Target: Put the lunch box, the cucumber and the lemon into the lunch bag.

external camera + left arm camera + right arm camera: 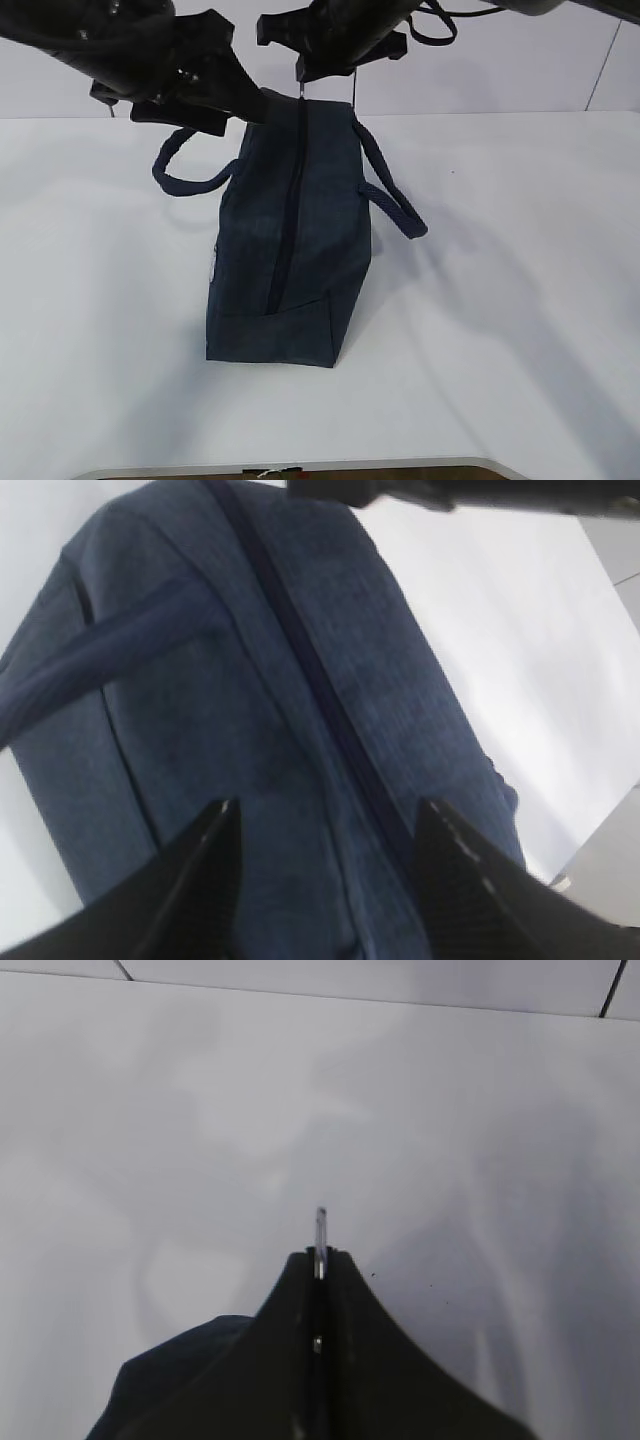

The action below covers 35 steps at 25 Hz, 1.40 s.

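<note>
The lunch bag's soft top rises in a fold [332,790] beside the zipper while the bag's side panel [225,765] slopes away, so I need to grab the bag there with my left gripper next.
The dark navy lunch bag [290,250] stands lengthwise on the white table, and its top zipper [290,210] looks closed. At the bag's far end my right gripper [303,72] is shut on the thin silver zipper pull [320,1222], which sticks out past its tips [320,1252]. My left gripper [250,108] is at the far left corner of the bag. Its fingers stand apart [330,805] over the bag's top fabric [250,680], to either side of the zipper line. The lunch box, the cucumber and the lemon are out of view.
The bag's two loop handles hang outward, one on the left [185,170] and one on the right [395,195]. White table [520,300] surrounds the bag, with its front edge [300,466] near the bottom. A wall rises behind.
</note>
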Motion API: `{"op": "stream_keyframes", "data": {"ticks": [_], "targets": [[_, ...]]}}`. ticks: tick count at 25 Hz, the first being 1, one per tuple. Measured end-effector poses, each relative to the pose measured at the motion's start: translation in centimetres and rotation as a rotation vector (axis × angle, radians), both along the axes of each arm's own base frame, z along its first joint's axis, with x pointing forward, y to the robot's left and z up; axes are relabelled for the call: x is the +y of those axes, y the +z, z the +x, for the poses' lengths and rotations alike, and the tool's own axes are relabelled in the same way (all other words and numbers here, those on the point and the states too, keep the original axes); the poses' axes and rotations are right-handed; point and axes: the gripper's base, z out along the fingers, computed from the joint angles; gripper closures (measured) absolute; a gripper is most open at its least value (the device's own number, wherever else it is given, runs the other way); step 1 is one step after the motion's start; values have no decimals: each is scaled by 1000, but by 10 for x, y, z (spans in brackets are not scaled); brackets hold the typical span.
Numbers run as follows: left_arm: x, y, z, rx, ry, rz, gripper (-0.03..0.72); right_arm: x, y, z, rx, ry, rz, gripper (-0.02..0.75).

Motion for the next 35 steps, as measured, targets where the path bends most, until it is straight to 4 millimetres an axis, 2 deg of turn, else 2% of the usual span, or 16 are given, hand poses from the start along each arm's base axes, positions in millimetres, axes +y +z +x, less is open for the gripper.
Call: {"op": "stream_keyframes", "data": {"ticks": [7,16,18,23,24,27,35], "targets": [[-14,-8,28,46,-29,21,288,0,1,0,1,0,2,733],[-13,-29,40,79,-19,116,298,0,1,0,1,0,2,733],[-13,-30,40,83,-23,126,344,0,1,0,1,0,2,733],[-12,-31,39,82,-39,147,641,0,1,0,0,-1,0,733],[-11,-31,39,70,-56,164,673,0,1,0,-2,2,-4,733],[-10,-33,37,28,-134,212,697,0,1,0,-8,13,-15,733],[-9,-33,33,-73,-338,297,700,-1,1,0,-28,35,-59,733]]}}
